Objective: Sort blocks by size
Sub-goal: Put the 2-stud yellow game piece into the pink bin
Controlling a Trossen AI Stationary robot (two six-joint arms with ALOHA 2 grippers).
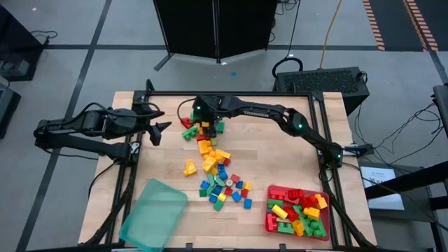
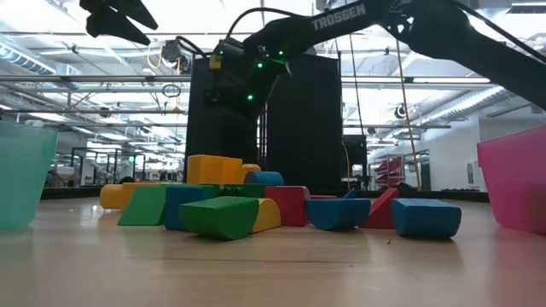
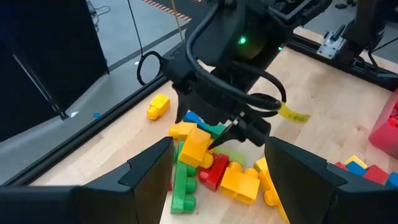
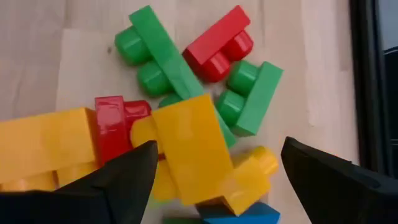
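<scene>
My right gripper grabs the yellow oblong block by its long sides next, to sort the large blocks into the red tray.
The blocks (image 1: 213, 164), red, yellow, green and blue, lie in a loose pile running from the table's far middle toward its near middle. My right gripper (image 4: 214, 155) reaches from the right and hangs open over the pile's far end (image 1: 203, 127), pointing steeply down. Its fingers are near a yellow oblong block (image 4: 189, 146) that lies on other blocks; whether they touch it, I cannot tell. Beyond that block lie green blocks (image 4: 158, 56) and a red block (image 4: 217, 40). My left gripper (image 1: 159, 133) waits open, raised above the table's left side.
A red tray (image 1: 269, 192) holding several blocks stands at the near right. A translucent teal tray (image 1: 150, 210) sits at the near left. One yellow block (image 1: 189, 168) lies apart, left of the pile. Black frame rails (image 1: 231, 94) border the table.
</scene>
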